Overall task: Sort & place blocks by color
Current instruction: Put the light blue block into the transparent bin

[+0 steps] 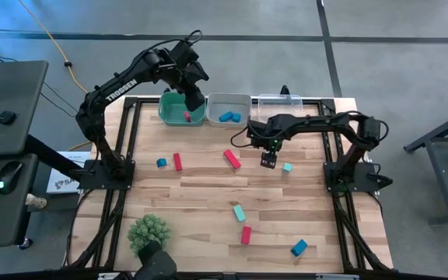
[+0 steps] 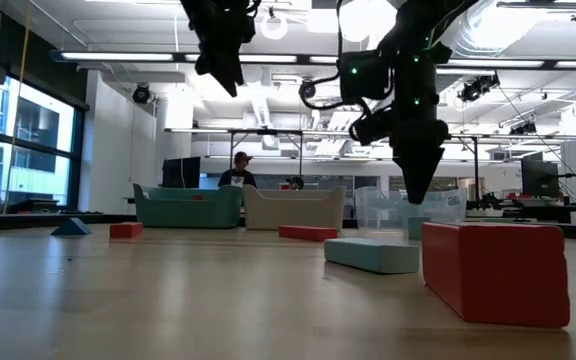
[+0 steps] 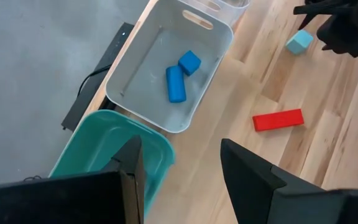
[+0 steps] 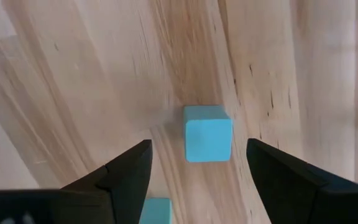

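Observation:
My right gripper grabs the light teal cube by opposite sides next, for the clear bin (image 1: 281,106).
My right gripper (image 1: 268,162) points down over the table's middle right, open, with nothing between its fingers. A light teal cube (image 4: 207,132) rests flat on the wood just beyond its fingertips, hidden beneath the gripper in the high view (image 1: 287,167). My left gripper (image 1: 195,97) hangs open and empty above the near right rim of the teal bin (image 3: 104,155). A red block (image 1: 187,117) lies in that bin. Two blue blocks (image 3: 180,74) lie in the white bin (image 1: 229,109). Red bars (image 1: 232,159) (image 1: 177,161) and a blue cube (image 1: 161,162) lie loose on the table.
A clear bin (image 1: 280,105) stands right of the white one along the far edge. Nearer the front lie a teal bar (image 1: 239,212), a red block (image 1: 245,234) and a blue block (image 1: 299,247). A small green plant sits front left.

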You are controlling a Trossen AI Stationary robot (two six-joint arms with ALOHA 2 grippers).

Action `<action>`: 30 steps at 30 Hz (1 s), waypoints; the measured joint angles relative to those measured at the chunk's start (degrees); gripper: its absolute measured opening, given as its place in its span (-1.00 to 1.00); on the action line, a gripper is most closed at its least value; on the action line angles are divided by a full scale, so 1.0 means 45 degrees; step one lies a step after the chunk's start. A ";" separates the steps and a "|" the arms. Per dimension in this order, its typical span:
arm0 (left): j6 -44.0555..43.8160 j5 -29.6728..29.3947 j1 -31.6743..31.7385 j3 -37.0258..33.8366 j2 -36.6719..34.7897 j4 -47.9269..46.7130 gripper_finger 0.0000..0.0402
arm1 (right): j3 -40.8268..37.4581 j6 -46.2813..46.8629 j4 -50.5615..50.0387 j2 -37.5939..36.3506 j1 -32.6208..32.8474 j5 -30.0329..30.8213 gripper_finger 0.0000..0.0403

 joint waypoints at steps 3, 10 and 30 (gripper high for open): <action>0.0146 0.0000 0.0000 0.0000 0.0000 0.0001 -0.35 | 0.0000 0.0023 -0.0004 0.0279 0.0000 0.0138 0.25; 0.0346 -0.0010 0.0000 0.0000 0.0000 0.0001 -0.35 | 0.0000 0.0257 0.0065 0.0975 -0.0170 0.0329 0.25; 0.0681 -0.0049 0.0000 -0.0010 0.0006 0.0025 -0.35 | 0.0005 0.1169 0.0586 0.1759 -0.0253 0.0163 -0.30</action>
